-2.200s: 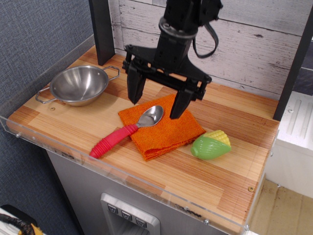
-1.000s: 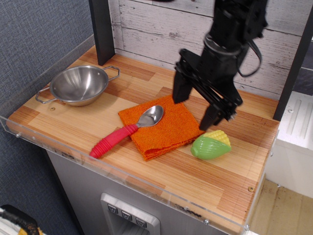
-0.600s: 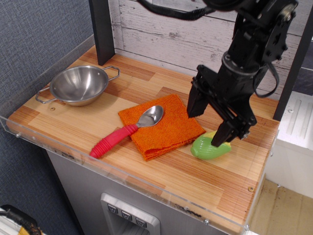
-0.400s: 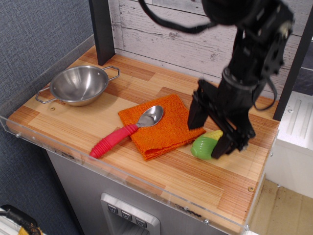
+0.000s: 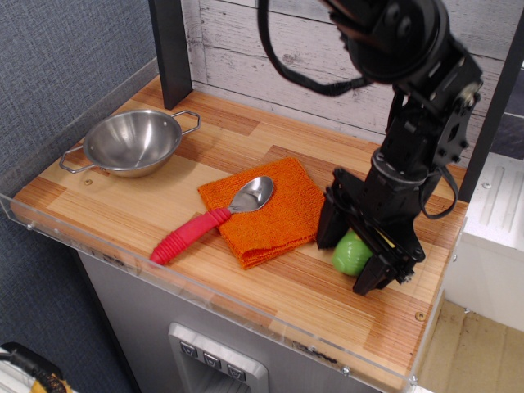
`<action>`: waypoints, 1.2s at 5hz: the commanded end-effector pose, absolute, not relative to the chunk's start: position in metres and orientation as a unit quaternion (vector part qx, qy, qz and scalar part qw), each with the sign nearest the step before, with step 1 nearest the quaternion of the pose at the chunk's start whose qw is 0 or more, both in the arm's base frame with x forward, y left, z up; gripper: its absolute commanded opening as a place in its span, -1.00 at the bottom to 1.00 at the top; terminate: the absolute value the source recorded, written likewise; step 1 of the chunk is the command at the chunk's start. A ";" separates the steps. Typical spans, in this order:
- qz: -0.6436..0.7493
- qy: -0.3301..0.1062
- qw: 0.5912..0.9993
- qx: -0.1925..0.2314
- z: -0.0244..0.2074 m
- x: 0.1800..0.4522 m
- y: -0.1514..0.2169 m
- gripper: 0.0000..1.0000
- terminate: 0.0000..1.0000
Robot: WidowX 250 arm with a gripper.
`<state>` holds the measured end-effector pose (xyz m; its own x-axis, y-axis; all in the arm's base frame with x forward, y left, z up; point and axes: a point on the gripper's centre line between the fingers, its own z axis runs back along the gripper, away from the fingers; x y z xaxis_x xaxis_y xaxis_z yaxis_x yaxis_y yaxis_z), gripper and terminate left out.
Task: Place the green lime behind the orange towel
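Note:
The green lime will be grabbed next by its rounded green body [image 5: 350,253] with my gripper, to put it behind the orange towel [image 5: 282,219].
The lime [image 5: 350,255], a light green toy, lies on the wooden table just right of the orange towel [image 5: 282,219]. Only part of its rounded green body shows; the rest is hidden by the gripper. My gripper [image 5: 345,264] has come down over the toy, with one black finger [image 5: 329,231] on its left side and the other at its front right. The jaws stand open around the toy and straddle it. The toy rests on the table.
A red-handled metal spoon [image 5: 190,235] lies with its bowl on the towel's left part. A steel bowl [image 5: 131,142] stands at the back left. A black post [image 5: 172,49] rises at the back, and a clear acrylic rim [image 5: 205,286] lines the front edge.
My gripper moved from above the towel to the right and came down over the green toy. The toy has been nudged slightly; the towel and spoon have not moved.

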<state>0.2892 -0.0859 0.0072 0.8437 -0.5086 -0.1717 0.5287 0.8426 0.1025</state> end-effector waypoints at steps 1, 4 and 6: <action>-0.263 0.046 0.961 0.076 0.013 0.290 -0.086 -1.00 -1.00; -0.251 0.004 0.964 0.088 0.034 0.287 -0.083 -1.00 -1.00; -0.240 -0.040 0.964 0.108 0.067 0.289 -0.083 -1.00 -1.00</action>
<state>0.2899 -0.0786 0.0541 0.8855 -0.4640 -0.0246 0.4575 0.8616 0.2199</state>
